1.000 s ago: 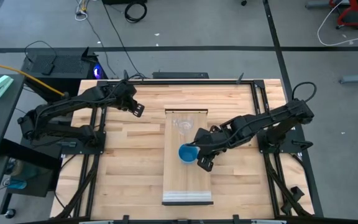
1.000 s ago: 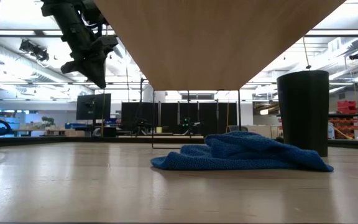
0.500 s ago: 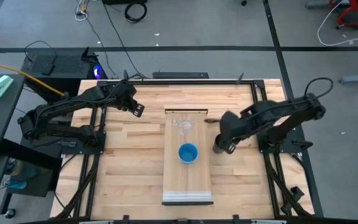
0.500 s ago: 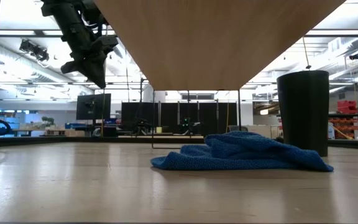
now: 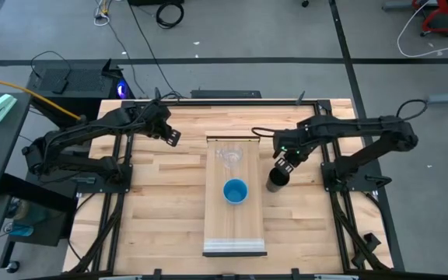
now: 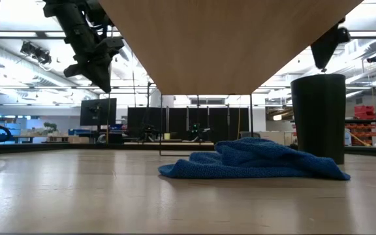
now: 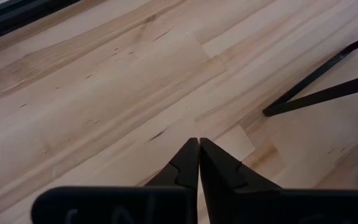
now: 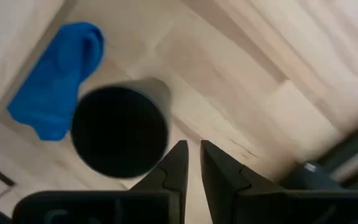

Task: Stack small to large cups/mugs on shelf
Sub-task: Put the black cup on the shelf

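Note:
My right gripper is going to grab the black cup by its rim (image 5: 287, 183) next, to stand it on the shelf (image 5: 236, 225) past the blue cup.
The shelf (image 5: 236, 225) is a raised light-wood board in the middle of the table. On it stand the clear cup (image 5: 229, 155), toward its far end, and the blue cup (image 5: 235, 191), mouth up, near its middle. The black cup (image 5: 277, 180) (image 6: 318, 117) (image 8: 120, 130) stands upright on the tabletop just right of the shelf. My right gripper (image 5: 284, 163) (image 6: 325, 49) (image 8: 192, 149) hovers above and a little beyond the black cup, its fingers a narrow gap apart and holding nothing. My left gripper (image 5: 171, 137) (image 7: 197, 142) waits shut, raised over the table's far left.
A crumpled blue cloth (image 6: 253, 160) (image 8: 58, 81) lies on the tabletop under the shelf's right side, beside the black cup. The shelf's thin black legs (image 7: 316, 90) stand on the table. Bare wood lies to the left and right of the shelf.
My right gripper has drawn away from the blue cup on the shelf, moving toward the table's right and far edge, and now hangs above the black cup. The blue cup has stayed standing where it was on the shelf.

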Controlling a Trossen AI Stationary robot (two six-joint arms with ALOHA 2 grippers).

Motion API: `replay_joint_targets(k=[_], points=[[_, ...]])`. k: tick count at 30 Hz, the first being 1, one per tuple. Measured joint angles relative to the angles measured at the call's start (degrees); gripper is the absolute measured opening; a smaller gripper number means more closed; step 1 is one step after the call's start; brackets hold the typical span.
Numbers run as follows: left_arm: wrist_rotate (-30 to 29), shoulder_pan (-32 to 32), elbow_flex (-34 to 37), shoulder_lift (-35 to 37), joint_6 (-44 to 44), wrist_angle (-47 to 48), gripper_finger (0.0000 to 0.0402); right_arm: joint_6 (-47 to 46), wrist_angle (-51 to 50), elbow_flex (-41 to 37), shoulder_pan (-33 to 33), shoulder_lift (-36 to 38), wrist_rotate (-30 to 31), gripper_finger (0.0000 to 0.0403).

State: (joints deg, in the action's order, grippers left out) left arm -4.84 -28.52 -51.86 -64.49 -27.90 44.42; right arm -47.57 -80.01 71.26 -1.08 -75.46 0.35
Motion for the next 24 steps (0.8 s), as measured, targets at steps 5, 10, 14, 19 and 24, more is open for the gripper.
replay_joint_targets(k=[5,10,14,19,24], points=[[0.02,0.29,0.0,0.0,-1.01,0.09,0.0017,-0.59,5.33,-5.13,-0.05,2.58,-3.54,0.0051],[0.02,0.27,0.0,0.0,-1.54,0.07,0.0025,-1.31,6.63,-7.32,0.13,2.84,-3.95,0.0056],[0.02,0.27,0.0,0.0,-1.57,0.07,0.0027,-1.21,8.49,-7.97,0.13,2.67,-4.3,0.0073],[0.02,0.27,0.0,0.0,-2.11,0.07,0.0019,-0.77,8.44,-7.97,0.13,2.69,-4.28,0.0094],[0.02,0.27,0.0,0.0,-2.69,0.07,0.0014,-0.48,8.66,-8.02,0.13,1.26,-4.28,0.0105]])
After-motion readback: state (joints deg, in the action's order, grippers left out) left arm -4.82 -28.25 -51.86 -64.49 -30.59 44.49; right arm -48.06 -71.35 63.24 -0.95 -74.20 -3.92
